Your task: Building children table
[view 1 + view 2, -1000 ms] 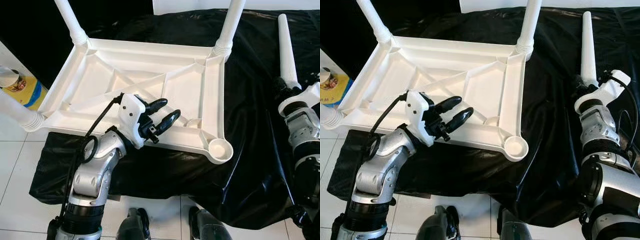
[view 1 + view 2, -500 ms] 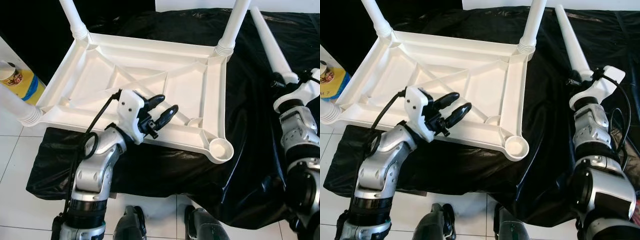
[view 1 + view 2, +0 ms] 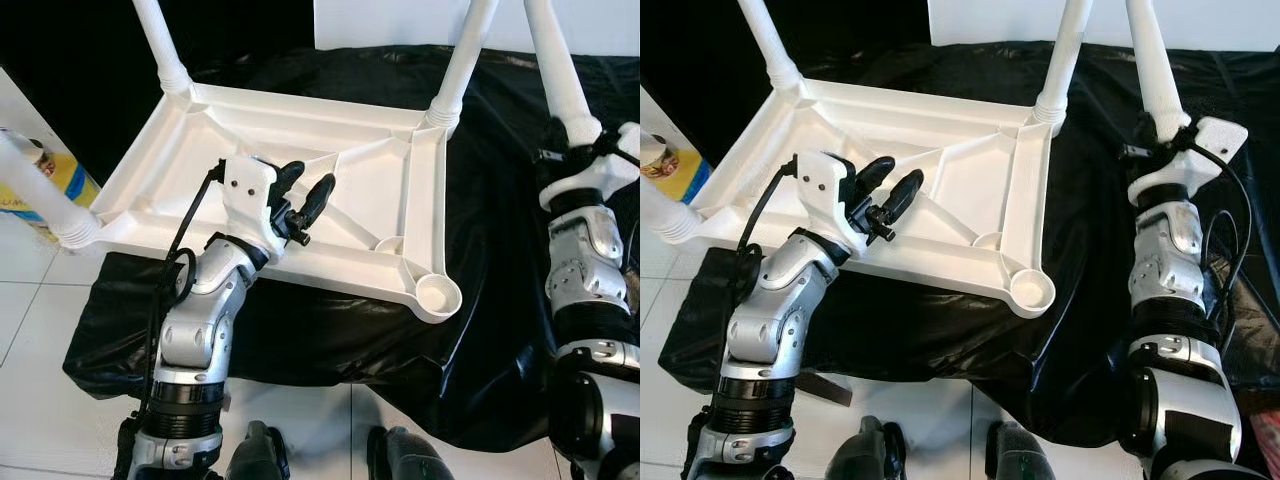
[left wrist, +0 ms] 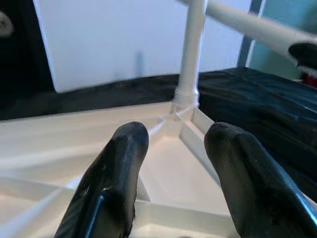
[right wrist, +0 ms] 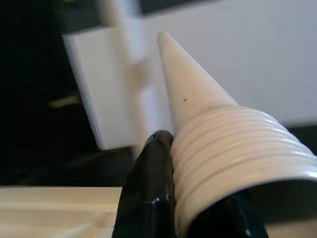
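Observation:
My left gripper grabs the loose white leg by its bare smooth body [image 3: 553, 55] [image 4: 257, 25] next, since my right gripper's fingers already cover the leg's ribbed end.
A white plastic children's table [image 3: 300, 100] lies upside down on a black sheet. Legs stand in its far left [image 3: 160, 40], far right [image 3: 465, 50] and near left [image 3: 40, 205] corners. The near right corner shows a bare round socket [image 3: 438, 292]. My right gripper [image 3: 575, 150] is shut on the ribbed end of a loose white leg [image 3: 555, 60], held slanting, with its far end pointing away, to the right of the table; its cone [image 5: 198, 104] lies against one black finger [image 5: 151, 183]. My left gripper [image 3: 305, 190] hovers open over the table's ribbed underside, with nothing between its fingers [image 4: 114, 173].
The black sheet [image 3: 500, 200] covers a raised work surface under and to the right of the table. A yellow container [image 3: 40, 175] stands at the left beside the near left leg. White tiles [image 3: 40, 380] lie in front, and my feet [image 3: 260, 460] are at the bottom edge.
My right gripper has lifted the loose leg and tilted its far end up a little, still well short of upright. My left gripper has risen and moved farther in over the table's underside, still open.

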### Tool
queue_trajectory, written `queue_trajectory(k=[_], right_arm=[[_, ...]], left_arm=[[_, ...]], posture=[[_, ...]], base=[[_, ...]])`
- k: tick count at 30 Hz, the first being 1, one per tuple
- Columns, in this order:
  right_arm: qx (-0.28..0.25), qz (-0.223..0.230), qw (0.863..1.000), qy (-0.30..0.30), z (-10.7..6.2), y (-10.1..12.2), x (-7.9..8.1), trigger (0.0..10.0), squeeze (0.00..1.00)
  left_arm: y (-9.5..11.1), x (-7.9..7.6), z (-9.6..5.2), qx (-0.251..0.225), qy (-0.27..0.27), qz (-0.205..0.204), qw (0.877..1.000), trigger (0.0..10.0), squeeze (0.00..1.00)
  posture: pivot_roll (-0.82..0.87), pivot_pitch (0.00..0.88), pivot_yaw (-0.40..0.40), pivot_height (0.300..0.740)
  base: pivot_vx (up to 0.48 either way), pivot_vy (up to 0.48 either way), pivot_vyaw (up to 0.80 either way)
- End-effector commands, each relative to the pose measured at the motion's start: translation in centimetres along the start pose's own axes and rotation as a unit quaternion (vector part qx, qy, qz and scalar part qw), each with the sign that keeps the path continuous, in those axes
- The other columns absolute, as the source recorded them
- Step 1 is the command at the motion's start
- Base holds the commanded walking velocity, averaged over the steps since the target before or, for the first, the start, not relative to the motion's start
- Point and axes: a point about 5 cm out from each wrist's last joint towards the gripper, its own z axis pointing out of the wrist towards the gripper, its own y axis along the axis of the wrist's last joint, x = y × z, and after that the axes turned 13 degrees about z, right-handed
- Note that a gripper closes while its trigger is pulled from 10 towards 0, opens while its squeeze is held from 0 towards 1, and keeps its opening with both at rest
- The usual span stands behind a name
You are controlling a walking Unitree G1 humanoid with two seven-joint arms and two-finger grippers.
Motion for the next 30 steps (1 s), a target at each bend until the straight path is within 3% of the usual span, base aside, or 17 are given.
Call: queue_trajectory(k=[1, 3, 6, 8, 11, 16, 20, 25, 29, 30], right_arm=[[-0.003, -0.007, 0.998, 0.055, 0.3, 0.4, 2.1, 10.0, 0.0], [-0.003, -0.007, 0.998, 0.055, 0.3, 0.4, 2.1, 10.0, 0.0], [-0.018, -0.018, 0.995, 0.098, 0.7, 1.2, 3.9, 10.0, 0.0], [-0.018, -0.018, 0.995, 0.098, 0.7, 1.2, 3.9, 10.0, 0.0], [-0.079, -0.034, 0.984, 0.155, 2.2, 4.5, 6.8, 10.0, 0.0], [-0.141, -0.053, 0.972, 0.182, 3.0, 7.7, 8.7, 10.0, 0.0], [-0.162, -0.072, 0.962, 0.206, 2.8, 8.9, 10.0, 10.0, 0.0], [-0.163, -0.092, 0.955, 0.232, 2.0, 9.0, 11.1, 10.0, 0.0], [-0.14, -0.104, 0.955, 0.238, 1.0, 7.9, 11.0, 10.0, 0.0], [-0.125, -0.104, 0.958, 0.236, 0.6, 7.4, 10.9, 10.0, 0.0]], left_arm=[[0.1, 0.0, 0.3, -0.005, 0.0, 0.008, 1.0, 10.0, 0.0], [0.1, 0.0, 0.3, -0.005, 0.0, 0.008, 1.0, 10.0, 0.0], [0.3, 0.3, 0.6, -0.007, 0.004, 0.01, 1.0, 10.0, 0.0], [0.3, 0.3, 0.6, -0.007, 0.004, 0.01, 1.0, 10.0, 0.0], [0.5, 0.9, 1.1, -0.014, 0.01, 0.013, 1.0, 10.0, 0.0], [0.7, 1.3, 1.7, -0.024, 0.018, 0.012, 0.999, 10.0, 0.0], [0.9, 1.5, 2.2, -0.032, 0.022, 0.006, 0.999, 10.0, 0.0], [1.4, 1.6, 3.0, -0.044, 0.018, -0.003, 0.999, 10.0, 0.0], [2.0, 1.9, 3.4, -0.065, 0.004, -0.049, 0.997, 10.0, 0.0], [2.3, 1.9, 3.5, -0.081, -0.012, -0.077, 0.994, 10.0, 0.0]], posture=[[-0.01, 0.034, -0.003, 0.74], [-0.01, 0.034, -0.003, 0.74], [-0.01, 0.027, 0.004, 0.74], [-0.01, 0.027, 0.004, 0.74], [-0.03, 0.01, 0.009, 0.74], [-0.05, 0.006, 0.01, 0.74], [-0.06, 0.003, 0.009, 0.74], [-0.06, 0.001, 0.007, 0.74], [-0.07, 0.002, 0.004, 0.74], [-0.08, 0.001, 0.001, 0.74]], base=[[0.0, 0.0, 0.0], [0.0, 0.0, 0.0], [0.0, 0.0, 0.0], [0.0, 0.0, 0.0], [0.0, 0.0, 0.0], [0.0, 0.0, 0.0], [0.0, 0.0, 0.0], [0.0, 0.0, 0.0], [0.0, 0.0, 0.0], [0.0, 0.0, 0.0]])
